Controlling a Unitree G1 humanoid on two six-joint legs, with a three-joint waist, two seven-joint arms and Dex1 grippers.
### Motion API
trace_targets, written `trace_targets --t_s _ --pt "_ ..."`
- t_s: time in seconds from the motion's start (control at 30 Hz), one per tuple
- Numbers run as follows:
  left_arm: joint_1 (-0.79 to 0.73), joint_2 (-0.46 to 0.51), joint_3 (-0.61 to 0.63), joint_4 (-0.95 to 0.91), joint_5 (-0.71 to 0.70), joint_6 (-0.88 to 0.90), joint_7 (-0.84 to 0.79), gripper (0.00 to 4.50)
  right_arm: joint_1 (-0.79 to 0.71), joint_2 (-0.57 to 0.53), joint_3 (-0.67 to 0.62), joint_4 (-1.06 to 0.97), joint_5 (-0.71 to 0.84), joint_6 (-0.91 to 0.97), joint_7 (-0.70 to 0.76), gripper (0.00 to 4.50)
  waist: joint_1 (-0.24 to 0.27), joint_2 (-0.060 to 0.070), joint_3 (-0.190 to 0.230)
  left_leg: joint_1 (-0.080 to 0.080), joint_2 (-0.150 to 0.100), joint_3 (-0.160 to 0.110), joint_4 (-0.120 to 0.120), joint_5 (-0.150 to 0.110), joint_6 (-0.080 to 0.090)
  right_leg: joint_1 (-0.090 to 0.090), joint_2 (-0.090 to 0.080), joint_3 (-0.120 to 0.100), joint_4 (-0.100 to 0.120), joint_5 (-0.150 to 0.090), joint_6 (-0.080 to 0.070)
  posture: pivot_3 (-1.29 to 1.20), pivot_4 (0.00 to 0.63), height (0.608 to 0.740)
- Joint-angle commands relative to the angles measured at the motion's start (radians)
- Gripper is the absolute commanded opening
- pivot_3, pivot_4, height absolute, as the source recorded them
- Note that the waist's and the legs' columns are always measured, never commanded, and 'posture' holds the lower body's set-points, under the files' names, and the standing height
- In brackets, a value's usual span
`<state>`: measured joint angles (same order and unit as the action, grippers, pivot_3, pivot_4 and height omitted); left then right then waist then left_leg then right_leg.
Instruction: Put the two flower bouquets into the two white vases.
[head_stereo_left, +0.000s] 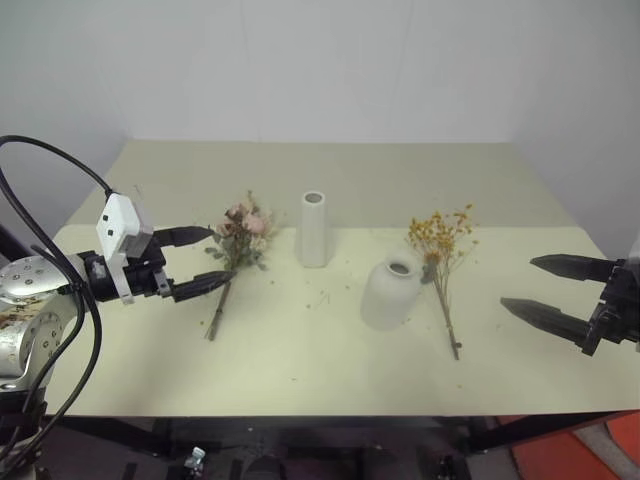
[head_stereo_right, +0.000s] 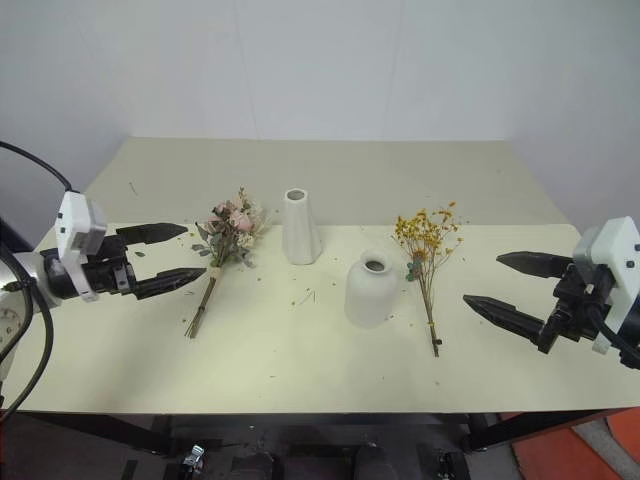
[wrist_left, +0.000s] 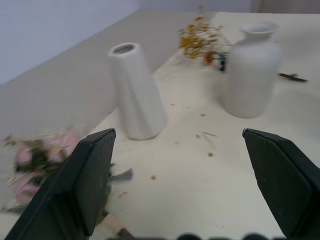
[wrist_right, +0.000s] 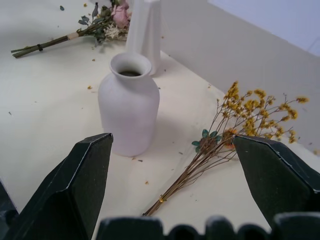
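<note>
I should next grab the rose bouquet (head_stereo_left: 240, 240) with my left gripper by its bundled stems, just under the thin pink petals and leaves that crowd its head.
A pink rose bouquet (head_stereo_left: 240, 240) lies flat on the cream table (head_stereo_left: 330, 370), left of the tall slim white vase (head_stereo_left: 314, 228). The squat bell-shaped white vase (head_stereo_left: 391, 293) stands upright in front of it and to the right. Beside that vase, on its right, lies the thin yellow-orange bouquet (head_stereo_left: 441, 250), stems toward the front edge. My left gripper (head_stereo_left: 196, 262) hovers open just left of the rose bouquet's stems, holding nothing. My right gripper (head_stereo_left: 540, 287) hangs open well to the right of the yellow bouquet, empty.
Small petal and leaf crumbs are scattered on the table around the vases. White walls close in behind and on both sides of the table. An orange object (head_stereo_left: 590, 455) sits on the floor at the front right.
</note>
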<state>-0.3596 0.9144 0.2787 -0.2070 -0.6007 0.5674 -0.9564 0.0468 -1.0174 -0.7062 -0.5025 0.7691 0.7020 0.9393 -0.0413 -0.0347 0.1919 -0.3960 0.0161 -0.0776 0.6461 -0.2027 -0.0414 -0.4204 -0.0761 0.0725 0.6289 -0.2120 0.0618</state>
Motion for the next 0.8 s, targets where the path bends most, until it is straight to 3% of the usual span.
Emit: trace_targets --t_s 0.03,0.2,0.3,0.43,0.57,0.63,0.8 --pt "-0.099 -0.028 -0.05 -0.102 0.031 0.207 0.241 4.44 -0.07 -0.036 0.056 -0.064 0.059 0.044 -0.04 4.5 0.0 0.0 0.0 0.0 0.0 0.0 0.0 0.0 0.0 0.001 0.0 0.0 0.001 0.0 0.0 0.0 0.15 0.74" --pt "-0.177 -0.107 -0.163 -0.192 0.172 0.414 0.521 4.44 -0.246 -0.043 0.223 -0.088 0.102 0.057 -0.082 4.5 -0.002 0.0 0.0 0.0 -0.001 -0.001 0.0 0.0 0.0 0.0 0.0 0.0 -0.001 0.0 0.001 0.0 0.15 0.74" --pt "-0.32 -0.169 -0.18 -0.109 0.115 0.735 0.565 4.44 -0.385 -0.027 0.358 -0.092 0.096 0.06 -0.104 4.5 -0.003 -0.001 0.0 -0.001 -0.001 -0.001 0.0 0.0 0.0 -0.001 0.0 0.0 0.0 0.0 0.001 0.0 0.15 0.74" --pt "-0.444 -0.299 -0.189 -0.053 0.176 1.018 0.684 4.44 -0.519 0.013 0.499 -0.057 0.053 0.049 -0.103 4.5 -0.002 -0.001 0.0 -0.001 -0.001 -0.001 0.0 0.0 0.0 0.0 0.0 -0.001 0.0 0.0 0.001 0.0 0.15 0.74" --pt "-0.477 -0.331 -0.215 0.052 0.193 1.047 0.762 4.44 -0.622 0.066 0.595 0.0 0.006 0.04 -0.101 4.5 -0.005 -0.001 0.0 -0.003 -0.002 -0.002 0.0 0.0 0.0 -0.003 0.0 0.0 -0.001 0.001 0.0 0.0 0.15 0.74" --pt "-0.494 -0.298 -0.283 0.118 0.193 1.047 0.755 4.44 -0.672 0.096 0.632 0.029 -0.012 0.037 -0.094 4.5 -0.005 -0.001 0.0 -0.003 -0.002 -0.002 0.0 0.0 0.0 -0.004 0.0 -0.001 0.001 0.002 -0.001 0.0 0.15 0.74" --pt "-0.583 -0.325 -0.297 0.271 0.237 1.03 0.759 4.44 -0.747 0.129 0.687 0.069 -0.054 0.03 -0.06 4.5 0.001 -0.001 0.0 -0.003 -0.002 -0.002 0.0 0.0 0.0 -0.004 0.0 -0.001 0.001 0.001 0.0 0.0 0.15 0.74"
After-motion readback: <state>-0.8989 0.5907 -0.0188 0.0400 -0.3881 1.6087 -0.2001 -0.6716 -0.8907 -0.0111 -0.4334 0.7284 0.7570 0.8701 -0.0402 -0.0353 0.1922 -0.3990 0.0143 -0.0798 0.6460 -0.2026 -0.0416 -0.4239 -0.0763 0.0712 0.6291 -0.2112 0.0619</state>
